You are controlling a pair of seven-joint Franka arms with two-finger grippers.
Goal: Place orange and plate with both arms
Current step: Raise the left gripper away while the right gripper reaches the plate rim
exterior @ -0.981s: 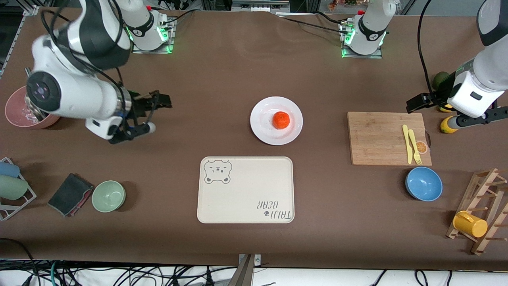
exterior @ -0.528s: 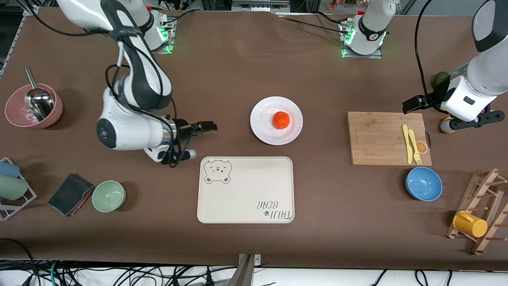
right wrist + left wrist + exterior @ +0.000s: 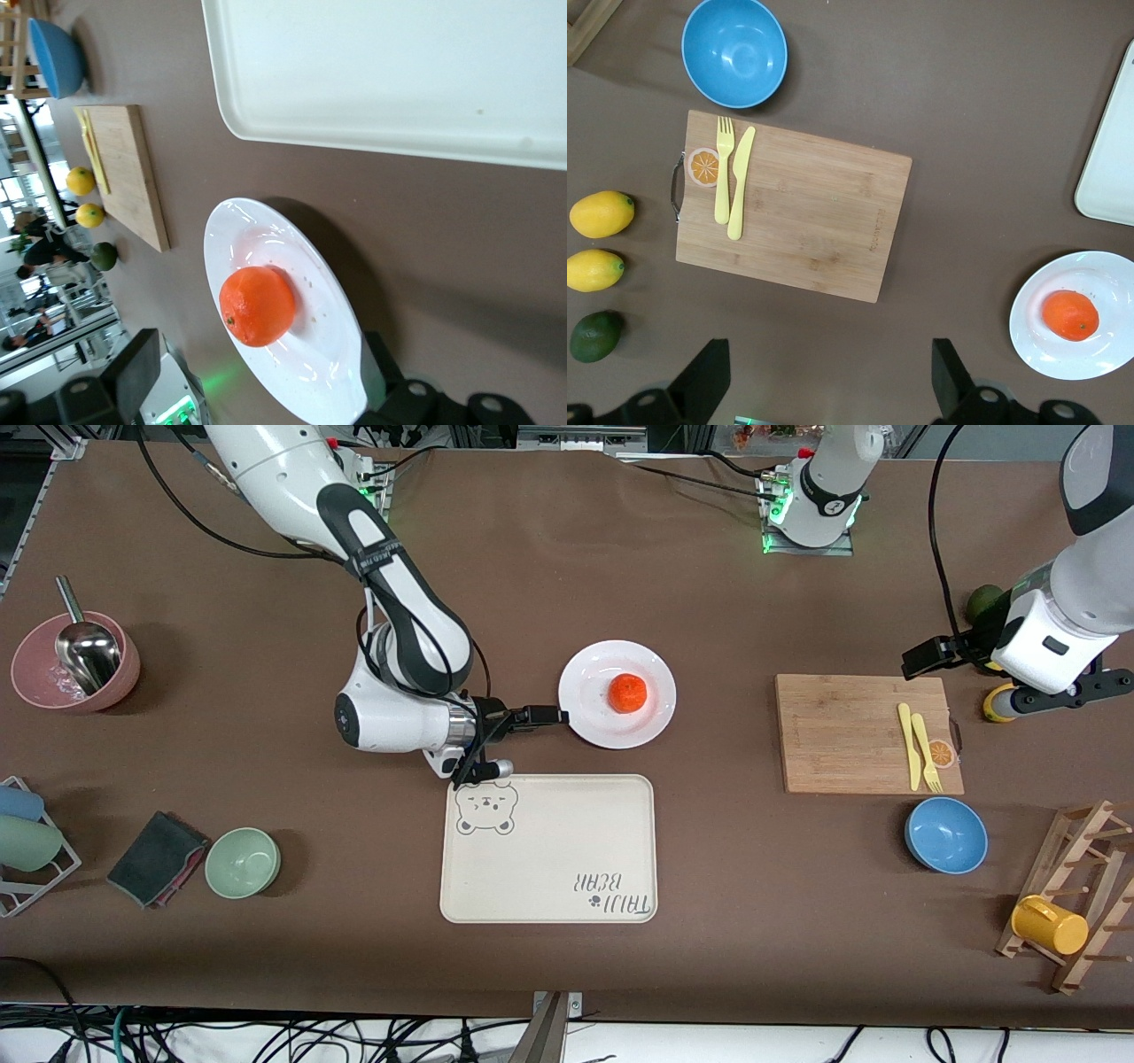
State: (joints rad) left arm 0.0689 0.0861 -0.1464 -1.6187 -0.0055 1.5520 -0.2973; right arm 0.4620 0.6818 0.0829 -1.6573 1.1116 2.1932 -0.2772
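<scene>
My right gripper pinches the plate by its thin rim [image 3: 565, 708] [image 3: 351, 407] next, beside the orange, since the plate's round side spreads wider than the open fingers.
The orange [image 3: 628, 693] lies in the middle of the white plate [image 3: 594, 673] at the table's center. My right gripper [image 3: 551, 715] is low at the plate's rim, on the edge toward the right arm's end of the table. In the right wrist view the gripper [image 3: 257, 390] is open, its jaws standing wide on either side of the plate's rim [image 3: 266, 230], with the orange [image 3: 257, 305] just ahead. My left gripper [image 3: 1059, 691] hovers open and empty [image 3: 824, 390] at the left arm's end of the table, next to the cutting board. Its view shows the plate [image 3: 1107, 274] and the orange [image 3: 1069, 315].
The cream bear-print tray [image 3: 549, 850] lies just nearer the camera than the plate. A cutting board [image 3: 850, 731] holds a yellow fork and knife. A blue bowl [image 3: 946, 834], lemons [image 3: 601, 213], an avocado [image 3: 594, 335], a pink bowl [image 3: 75, 662], a green bowl [image 3: 243, 862] and a mug rack [image 3: 1072, 895] stand around.
My right arm has swung from beside the pink bowl across the table to the plate's rim. My left arm has barely shifted.
</scene>
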